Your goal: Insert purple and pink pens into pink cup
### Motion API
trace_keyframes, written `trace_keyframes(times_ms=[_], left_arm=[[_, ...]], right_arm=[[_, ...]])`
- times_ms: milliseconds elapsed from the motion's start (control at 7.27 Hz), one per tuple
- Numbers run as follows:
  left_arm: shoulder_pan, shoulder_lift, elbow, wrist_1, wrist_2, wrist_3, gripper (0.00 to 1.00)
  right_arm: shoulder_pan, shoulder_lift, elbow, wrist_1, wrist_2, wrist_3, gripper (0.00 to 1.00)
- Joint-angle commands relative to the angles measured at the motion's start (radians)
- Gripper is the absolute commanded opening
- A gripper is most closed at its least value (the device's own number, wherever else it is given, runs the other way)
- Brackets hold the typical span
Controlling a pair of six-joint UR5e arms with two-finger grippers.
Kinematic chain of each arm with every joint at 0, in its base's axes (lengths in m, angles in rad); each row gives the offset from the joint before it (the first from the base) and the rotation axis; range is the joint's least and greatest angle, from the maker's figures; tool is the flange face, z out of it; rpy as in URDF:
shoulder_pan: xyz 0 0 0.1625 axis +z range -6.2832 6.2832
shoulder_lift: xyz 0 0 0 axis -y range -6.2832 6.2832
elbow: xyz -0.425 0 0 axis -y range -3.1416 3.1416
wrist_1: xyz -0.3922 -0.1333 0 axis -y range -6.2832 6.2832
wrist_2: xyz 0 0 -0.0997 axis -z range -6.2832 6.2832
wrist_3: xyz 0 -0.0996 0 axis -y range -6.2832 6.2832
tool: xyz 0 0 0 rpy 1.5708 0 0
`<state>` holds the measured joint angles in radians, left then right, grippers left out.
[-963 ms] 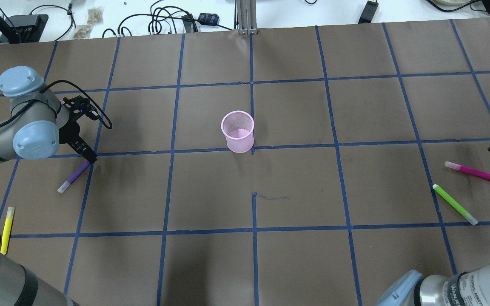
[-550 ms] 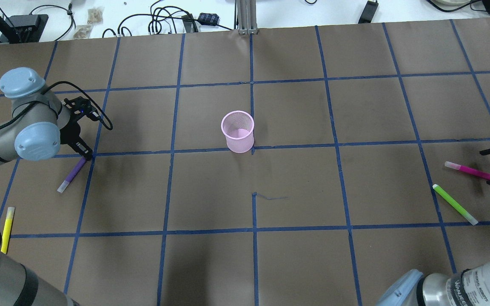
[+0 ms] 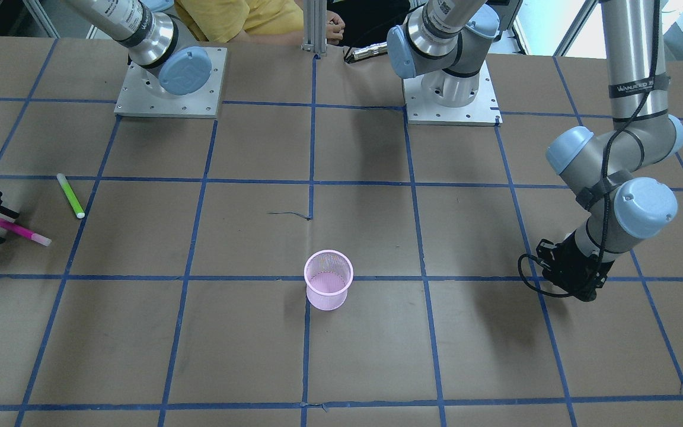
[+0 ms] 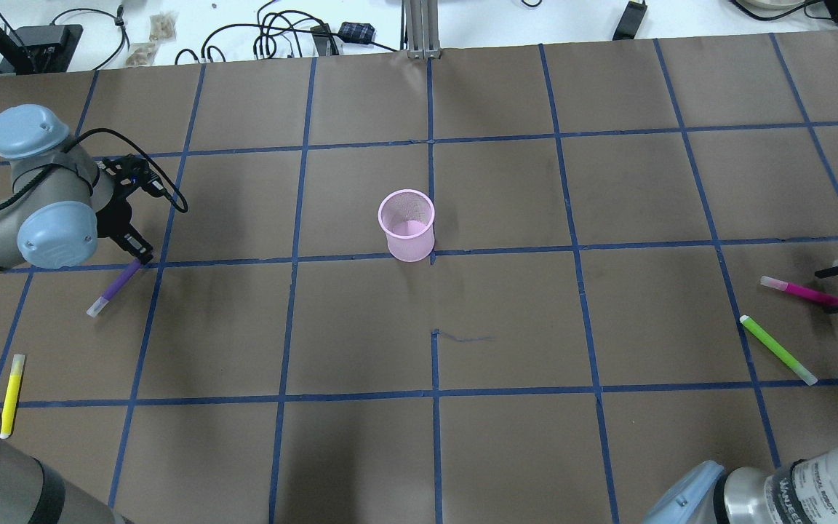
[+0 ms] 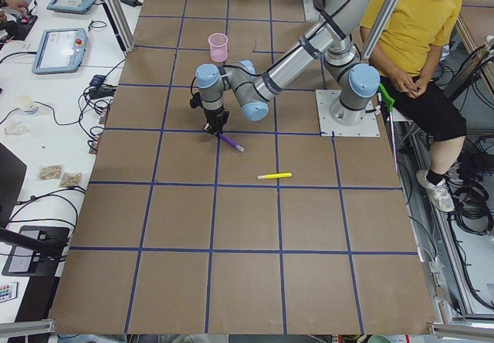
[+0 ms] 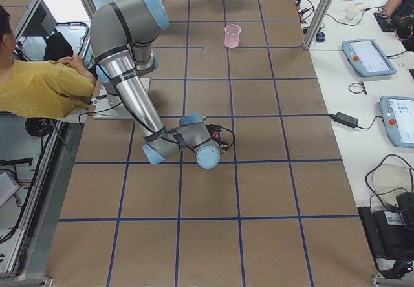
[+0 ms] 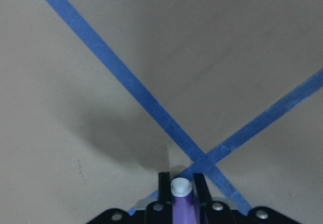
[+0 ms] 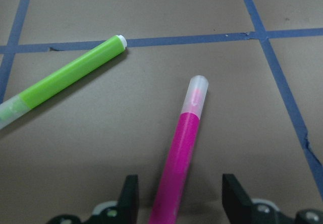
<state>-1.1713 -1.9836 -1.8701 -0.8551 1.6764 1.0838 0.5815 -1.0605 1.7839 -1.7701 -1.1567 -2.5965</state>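
Note:
The robot's right gripper will drop the pen into the pink cup [image 3: 328, 277], so it will next grab the pink pen by its magenta body [image 3: 13, 227].
The pink mesh cup [image 4: 409, 244] stands upright mid-table, also in the front view [image 3: 328, 293]. My left gripper [image 4: 144, 256] is shut on the upper end of the purple pen [image 4: 113, 288]. In the left wrist view the pen [image 7: 180, 204] sits between the closed fingers [image 7: 164, 182]. My right gripper [image 4: 828, 292] is open and straddles the dark end of the pink pen [image 4: 797, 290], which lies flat. In the right wrist view the pink pen [image 8: 184, 153] lies between the spread fingers [image 8: 130, 193].
A green pen [image 4: 777, 349] lies just beside the pink pen, and shows in the right wrist view [image 8: 68, 79]. A yellow pen [image 4: 12, 395] lies near the table's left front edge. Cables and boxes lie beyond the far edge.
My left gripper has shifted left and back, taking the purple pen with it. My right gripper has come down around the pink pen's end, still open.

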Motion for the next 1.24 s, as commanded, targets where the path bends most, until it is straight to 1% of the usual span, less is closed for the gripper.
trace_keyframes(times_ms=[0, 138, 550, 688, 826, 963, 1101], left_arm=[[-0.008, 0.023, 0.025, -0.039, -0.001, -0.057, 0.04], [-0.028, 0.037, 0.026, -0.039, -0.001, -0.074, 0.04], [-0.048, 0.057, 0.026, -0.065, -0.003, -0.11, 0.04], [-0.048, 0.06, 0.026, -0.065, -0.003, -0.11, 0.04], [-0.05, 0.062, 0.029, -0.065, -0.004, -0.11, 0.04], [-0.05, 0.066, 0.038, -0.077, -0.004, -0.11, 0.04], [-0.05, 0.074, 0.046, -0.096, -0.015, -0.111, 0.04]], right_arm=[[0.0, 0.0, 0.0, 0.0, 0.0, -0.005, 0.46], [0.0, 0.001, 0.0, 0.001, 0.003, -0.029, 0.37], [-0.002, 0.001, 0.009, 0.001, 0.003, -0.033, 0.21], [0.0, -0.001, 0.009, 0.003, -0.003, -0.022, 0.14], [-0.002, -0.007, 0.008, 0.007, -0.005, -0.016, 0.11], [-0.002, -0.022, -0.004, 0.021, -0.005, 0.057, 0.09], [0.0, -0.068, -0.003, 0.024, 0.0, 0.109, 0.07]])
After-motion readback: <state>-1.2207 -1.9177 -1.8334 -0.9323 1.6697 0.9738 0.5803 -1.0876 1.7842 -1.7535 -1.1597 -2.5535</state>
